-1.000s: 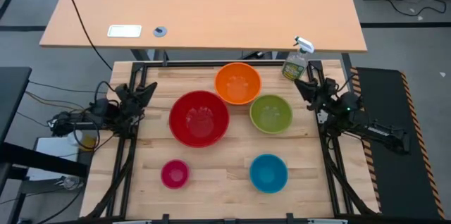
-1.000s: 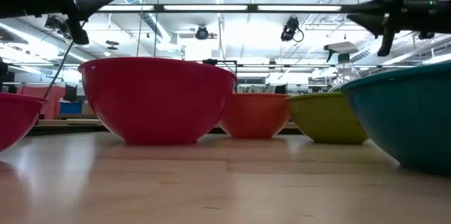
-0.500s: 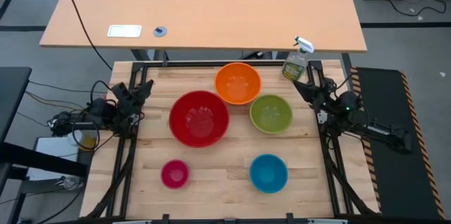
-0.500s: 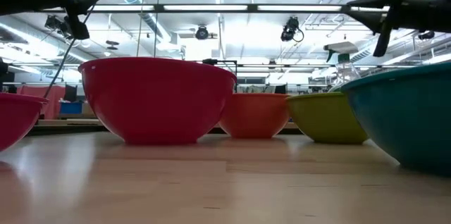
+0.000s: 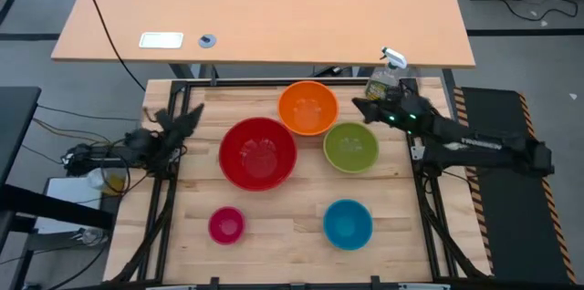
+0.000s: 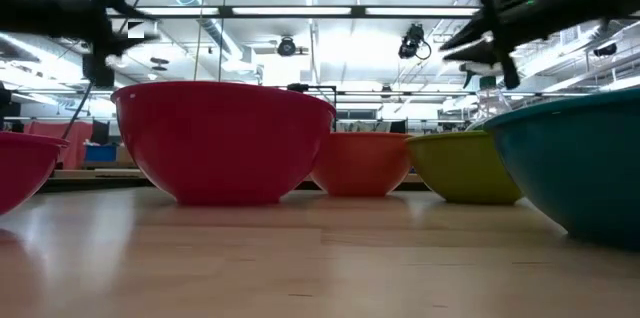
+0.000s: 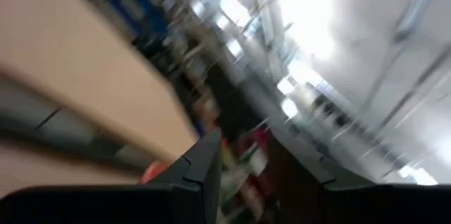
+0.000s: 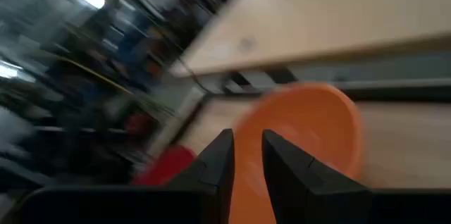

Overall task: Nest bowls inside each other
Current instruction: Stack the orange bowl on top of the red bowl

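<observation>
My right gripper is to take hold of the orange bowl by its rim (image 5: 336, 108) next, so that the bowl can be nested inside the larger red bowl (image 5: 257, 153).
Five bowls stand on their bases on the wooden table, none inside another: red (image 5: 258, 151) in the middle, orange (image 5: 308, 108) behind it, green (image 5: 351, 147) to the right, blue (image 5: 348, 223) near right, pink (image 5: 226, 224) near left. My right gripper (image 5: 359, 108) hangs above the table between the orange and green bowls, its fingers (image 8: 220, 159) a narrow gap apart with nothing between them. My left gripper (image 5: 188, 119) is open at the table's left edge, left of the red bowl and well above the tabletop (image 6: 100, 28).
A clear spray bottle (image 5: 383, 78) stands at the table's far right corner, just behind my right arm. A larger tan desk (image 5: 265, 7) lies beyond the far edge. Bare wood shows between the pink and blue bowls.
My right gripper has swung out from the table's right edge toward the orange and green bowls, sinking a little, most of it in the last half second. My left gripper has turned at the wrist while staying at the left edge. The bowls have not moved.
</observation>
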`<state>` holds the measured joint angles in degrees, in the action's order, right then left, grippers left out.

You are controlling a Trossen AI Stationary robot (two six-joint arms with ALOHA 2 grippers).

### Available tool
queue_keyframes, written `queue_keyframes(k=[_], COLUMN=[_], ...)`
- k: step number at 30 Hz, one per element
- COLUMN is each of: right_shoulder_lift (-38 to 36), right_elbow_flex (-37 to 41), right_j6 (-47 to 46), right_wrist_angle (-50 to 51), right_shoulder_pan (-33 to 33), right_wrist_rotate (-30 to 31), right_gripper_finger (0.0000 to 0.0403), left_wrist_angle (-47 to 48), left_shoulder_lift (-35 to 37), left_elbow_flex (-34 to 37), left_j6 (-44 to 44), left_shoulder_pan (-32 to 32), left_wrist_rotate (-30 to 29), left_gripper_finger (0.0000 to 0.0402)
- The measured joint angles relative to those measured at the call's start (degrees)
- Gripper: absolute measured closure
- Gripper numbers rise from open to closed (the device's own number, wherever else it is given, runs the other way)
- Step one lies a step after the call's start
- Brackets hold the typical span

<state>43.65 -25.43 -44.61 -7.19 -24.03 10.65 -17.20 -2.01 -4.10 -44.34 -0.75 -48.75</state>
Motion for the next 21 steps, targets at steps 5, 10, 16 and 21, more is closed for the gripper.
queue_keyframes(k=[5,10,16,21], right_shoulder_lift=[13.11,25.07,35.25,40.1], right_elbow_flex=[-14.45,-29.86,-38.18,-38.32], right_j6=[4.12,11.78,16.06,18.77], right_wrist_angle=[12.5,30.52,40.5,39.84], right_shoulder_pan=[-0.46,-3.3,-6.6,-8.86], right_wrist_rotate=[0.07,0.23,-2.78,-10.19], right_gripper_finger=[0.0321,0.0321,0.0303,0.0232], left_wrist_angle=[8.92,13.6,32.15,39.9], left_shoulder_lift=[-5.18,-13.87,-25.55,-33.04], left_elbow_flex=[-0.22,-6.82,-20.01,-28.03], left_j6=[-8.69,-3.5,-2.82,-1.86], left_shoulder_pan=[0.0,0.64,7.75,15.25], left_wrist_rotate=[7.74,9.49,11.78,18.6], left_gripper_finger=[0.0286,0.0286,0.0284,0.0259])
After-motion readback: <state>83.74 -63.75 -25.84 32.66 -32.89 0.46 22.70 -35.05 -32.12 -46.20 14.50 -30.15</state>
